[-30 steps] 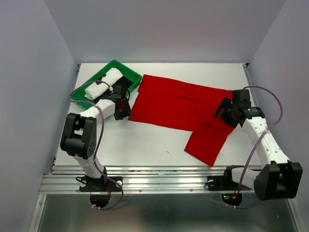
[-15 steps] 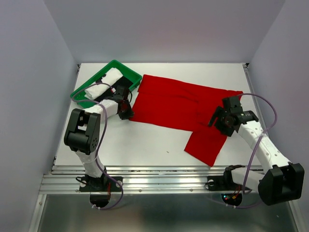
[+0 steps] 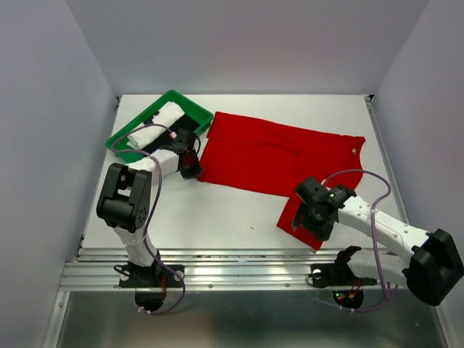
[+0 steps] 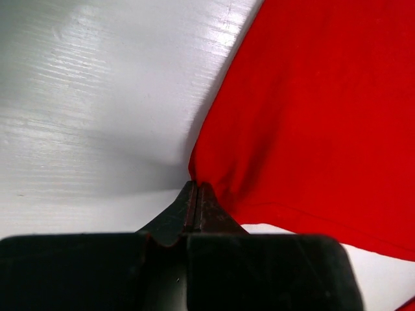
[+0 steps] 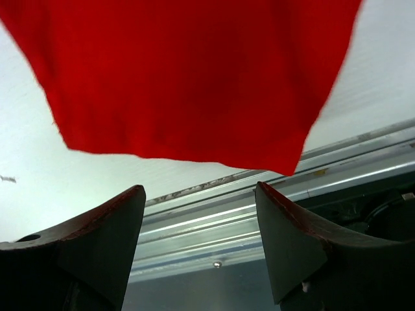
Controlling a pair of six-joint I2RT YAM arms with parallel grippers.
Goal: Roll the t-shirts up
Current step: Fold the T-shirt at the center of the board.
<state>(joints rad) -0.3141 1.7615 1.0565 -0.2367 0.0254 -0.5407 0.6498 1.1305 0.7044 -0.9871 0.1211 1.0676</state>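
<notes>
My right gripper pinches the red t-shirt's sleeve at its hem (image 3: 299, 236) (image 5: 197, 155) next, to fold the sleeve inward over the body of the t-shirt for rolling.
A bright red t-shirt (image 3: 261, 152) lies spread flat on the white table, one sleeve (image 3: 288, 215) pointing toward the front edge. My left gripper (image 3: 193, 167) sits at the shirt's near-left corner. In the left wrist view the left gripper (image 4: 196, 186) is shut, with the edge of the red t-shirt (image 4: 311, 110) pinched at its tips. My right gripper (image 3: 310, 215) hovers over the sleeve near the front edge. The right wrist view shows the right gripper (image 5: 200, 194) open with nothing between its fingers, just past the hem of the red sleeve (image 5: 188, 71).
A green tray (image 3: 122, 140) stands at the back left, holding a rolled white cloth (image 3: 154, 126), right behind the left gripper. The metal rail (image 3: 239, 262) runs along the table's front edge, close under the right gripper, and shows as the rail (image 5: 259, 214) in the right wrist view.
The left gripper has closed on the shirt's corner. The right arm has swung from the shirt's right side down toward the front, over the sleeve, still open.
</notes>
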